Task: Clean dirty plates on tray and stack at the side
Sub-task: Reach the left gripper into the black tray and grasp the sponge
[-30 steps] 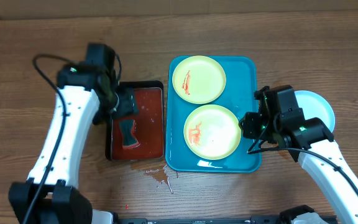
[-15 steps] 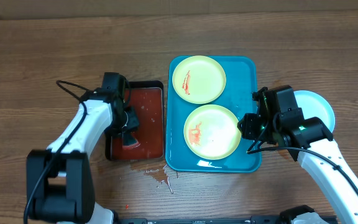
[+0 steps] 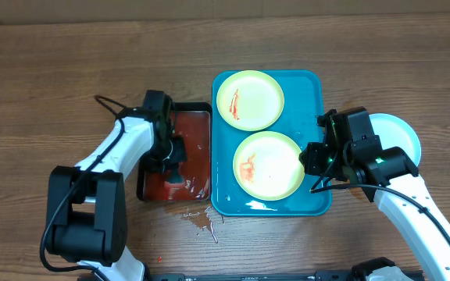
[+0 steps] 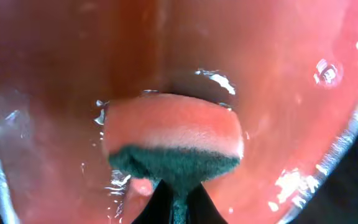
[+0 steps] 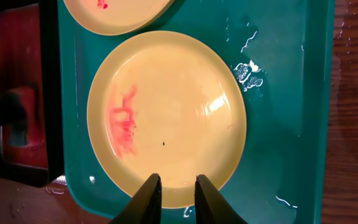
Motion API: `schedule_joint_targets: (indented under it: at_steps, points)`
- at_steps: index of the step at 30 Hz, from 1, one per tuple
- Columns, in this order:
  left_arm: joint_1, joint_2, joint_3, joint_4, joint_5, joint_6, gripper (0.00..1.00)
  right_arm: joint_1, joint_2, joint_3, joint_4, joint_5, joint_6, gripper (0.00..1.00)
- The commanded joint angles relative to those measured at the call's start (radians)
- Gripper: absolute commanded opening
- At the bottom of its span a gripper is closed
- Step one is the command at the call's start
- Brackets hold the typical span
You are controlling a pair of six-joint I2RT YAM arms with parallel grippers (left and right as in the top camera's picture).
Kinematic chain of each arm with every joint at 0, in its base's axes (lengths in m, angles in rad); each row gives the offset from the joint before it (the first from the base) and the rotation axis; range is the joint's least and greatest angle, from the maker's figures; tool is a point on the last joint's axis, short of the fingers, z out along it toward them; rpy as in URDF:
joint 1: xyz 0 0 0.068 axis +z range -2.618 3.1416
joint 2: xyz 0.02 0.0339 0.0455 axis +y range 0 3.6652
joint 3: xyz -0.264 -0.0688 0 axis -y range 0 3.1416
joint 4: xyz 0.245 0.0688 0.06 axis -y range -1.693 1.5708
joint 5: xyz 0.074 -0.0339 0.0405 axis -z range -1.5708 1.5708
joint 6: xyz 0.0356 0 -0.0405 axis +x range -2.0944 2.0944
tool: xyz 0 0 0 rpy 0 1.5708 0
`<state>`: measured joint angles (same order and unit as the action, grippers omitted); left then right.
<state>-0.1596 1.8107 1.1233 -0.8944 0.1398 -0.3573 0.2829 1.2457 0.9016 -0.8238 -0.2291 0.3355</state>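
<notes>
The near plate's smeared side needs to stay open for sponge cleaning. My right gripper should next pinch the near plate by its rim on the side facing the light-blue plate.
Two yellow-green plates lie on the turquoise tray. The far plate and the near plate both carry red smears. A light-blue plate sits on the table right of the tray, partly under my right arm. My right gripper hovers at the near plate's right rim; in the right wrist view its jaws stand a narrow gap apart with nothing between them. My left gripper is shut on a soaked sponge, pinching its green scouring side in the red liquid.
A black tray of red liquid stands against the turquoise tray's left side, and my left arm reaches into it. Red drips stain the wood just in front of both trays. Water beads lie on the turquoise tray floor.
My left gripper came down into the black tray and closed on the sponge. The black tray and turquoise tray shifted slightly right. My right gripper's jaws opened a little.
</notes>
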Motion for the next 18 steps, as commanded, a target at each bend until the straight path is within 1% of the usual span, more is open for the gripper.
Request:
schedule_joint_targets:
  at_steps: [1, 4, 5, 8, 9, 12, 16, 18]
  points:
    - [-0.009, 0.014, 0.072, -0.03, 0.037, 0.029, 0.17, -0.002, 0.0, 0.015, -0.002, -0.005, -0.01, 0.2]
    - [-0.01, 0.014, 0.077, -0.029, 0.037, 0.034, 0.32, -0.002, 0.0, 0.015, -0.002, -0.005, -0.01, 0.2]
    - [-0.01, 0.014, 0.077, -0.031, 0.037, 0.045, 0.34, -0.002, 0.0, 0.015, -0.002, -0.005, -0.01, 0.2]
    - [-0.01, 0.014, 0.076, -0.049, 0.036, 0.085, 0.33, -0.002, 0.0, 0.015, -0.002, -0.005, -0.01, 0.2]
    - [-0.01, 0.014, 0.071, -0.051, 0.036, 0.085, 0.35, -0.002, 0.0, 0.015, -0.002, -0.005, -0.01, 0.2]
    - [-0.02, 0.015, 0.043, -0.027, 0.018, 0.085, 0.34, -0.002, 0.0, 0.015, -0.002, -0.005, -0.01, 0.2]
    - [-0.052, 0.015, -0.034, 0.047, -0.039, 0.064, 0.31, -0.002, 0.0, 0.015, -0.002, -0.005, -0.01, 0.2]
    - [-0.067, 0.015, -0.068, 0.074, -0.054, 0.052, 0.25, -0.002, 0.0, 0.015, -0.005, -0.005, -0.01, 0.2]
